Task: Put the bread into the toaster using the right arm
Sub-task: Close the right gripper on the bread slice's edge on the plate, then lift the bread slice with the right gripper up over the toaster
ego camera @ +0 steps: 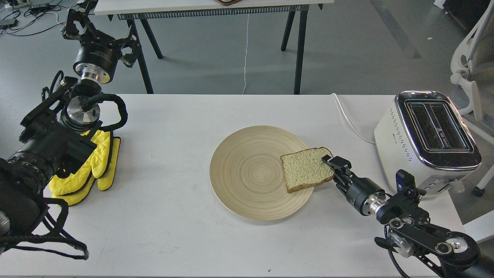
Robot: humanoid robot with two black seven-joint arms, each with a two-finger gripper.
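Observation:
The bread slice should be picked up next by its crust edge (329, 166), which hangs over the plate, so my right gripper can load the toaster (424, 141).
The bread (307, 169) lies flat on the right side of a round wooden plate (247, 173), its right edge overhanging the rim. My right gripper (331, 164) reaches in low from the right. It is closed on the slice, with one finger over the right crust. The toaster (424, 141) stands at the table's right edge, both slots empty, chrome top up, behind my right arm. My left gripper (101, 33) is open and empty, raised beyond the table's far left corner.
Yellow oven mitts (92, 166) lie at the left by my left arm. The toaster's white cord (349, 119) runs across the table's back right. A second table (216, 7) stands behind. A chair (474, 50) is at the far right.

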